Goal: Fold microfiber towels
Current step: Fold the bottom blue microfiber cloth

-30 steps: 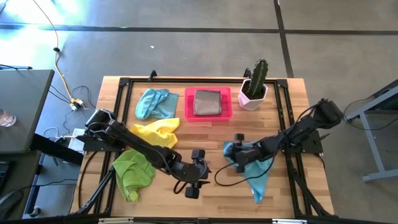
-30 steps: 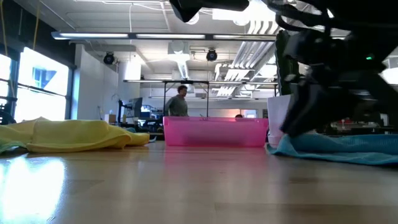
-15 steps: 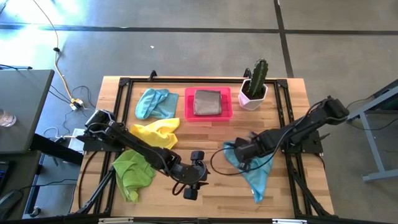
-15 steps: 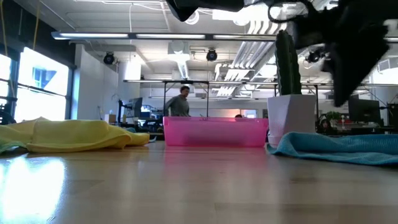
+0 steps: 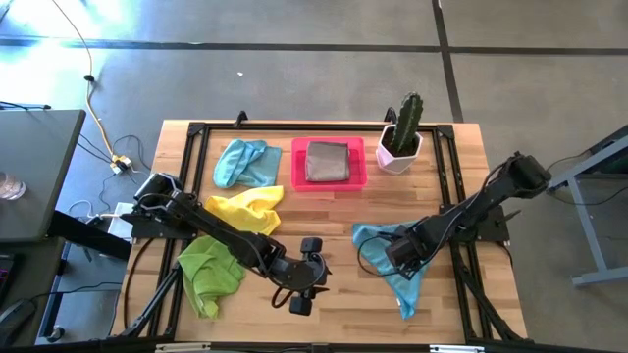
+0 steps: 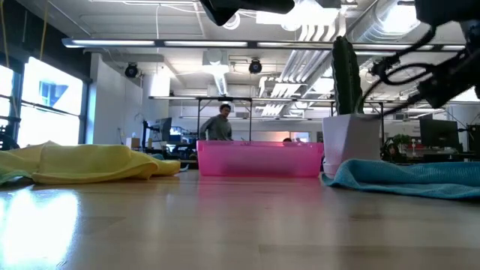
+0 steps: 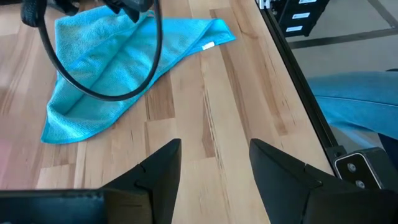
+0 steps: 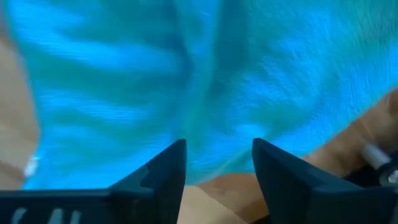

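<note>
I should grab that fold (image 8: 208, 81) with my right gripper next, as the light blue towel is spread on the wood and its low fold is standing up.
A light blue microfiber towel (image 5: 404, 284) lies spread in a rough triangle on the table's right half, also seen as a low ridge (image 6: 405, 178). My right gripper (image 5: 402, 251) hangs above it, fingers open and pointing down at the cloth (image 8: 186, 74), clear of it (image 6: 442, 71). My left gripper (image 5: 316, 275) waits open over bare wood near the table's middle (image 7: 214, 168). A second light blue towel (image 5: 245, 162), a yellow one (image 5: 250, 209) and a lime green one (image 5: 209, 270) lie crumpled on the left. A folded grey towel (image 5: 329, 162) rests in the pink tray (image 5: 298, 167).
A white pot with a cactus (image 5: 400, 137) stands at the far right, beside the tray. A black cable loop (image 7: 143, 62) hangs from the right arm over the blue towel. Bare wood (image 5: 343, 314) lies along the near edge between the arms.
My right gripper has moved from the blue towel's left part toward the table's right edge and tipped from slanting steeply down-left to pointing more straight down. The towel stays on the table.
</note>
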Motion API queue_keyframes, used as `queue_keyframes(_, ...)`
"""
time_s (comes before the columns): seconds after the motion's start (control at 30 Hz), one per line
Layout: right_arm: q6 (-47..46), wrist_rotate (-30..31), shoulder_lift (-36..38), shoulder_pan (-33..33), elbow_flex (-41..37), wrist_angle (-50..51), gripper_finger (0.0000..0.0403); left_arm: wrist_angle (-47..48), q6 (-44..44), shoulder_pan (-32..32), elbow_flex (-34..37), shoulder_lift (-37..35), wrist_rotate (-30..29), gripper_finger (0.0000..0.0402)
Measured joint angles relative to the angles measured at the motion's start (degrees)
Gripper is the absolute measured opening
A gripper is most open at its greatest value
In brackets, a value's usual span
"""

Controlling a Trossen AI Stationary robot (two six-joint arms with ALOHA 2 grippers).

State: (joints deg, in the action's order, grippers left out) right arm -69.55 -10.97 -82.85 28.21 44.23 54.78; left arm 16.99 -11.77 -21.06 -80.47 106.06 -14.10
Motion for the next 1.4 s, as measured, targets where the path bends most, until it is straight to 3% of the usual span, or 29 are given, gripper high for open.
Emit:
queue_keyframes(0.17, 1.5, -2.3, 0.0, 0.0, -2.0, -2.7, 0.0183, 0.0, 0.0, 0.0, 0.0, 0.0, -0.2, 0.0181)
queue_keyframes(0.43, 3.9, -2.6, 0.0, 0.0, 1.3, -3.1, 0.0183, 0.0, 0.0, 0.0, 0.0, 0.0, -0.2, 0.0181)
queue_keyframes(0.6, 4.0, 1.0, 0.0, 1.6, 0.9, -2.8, 0.0183, 0.0, 0.0, 0.0, 0.0, 0.0, -0.2, 0.0181)
queue_keyframes(1.0, 1.4, 0.6, 0.0, 4.7, -1.6, -7.2, 0.0183, 0.4, 0.0, 0.0, 0.0, 0.0, -0.2, 0.0181)
queue_keyframes(1.4, 2.7, 4.8, -1.2, 5.3, -2.0, -5.8, 0.0170, 0.1, 0.2, 0.0, 0.0, 0.0, -0.2, 0.0181)
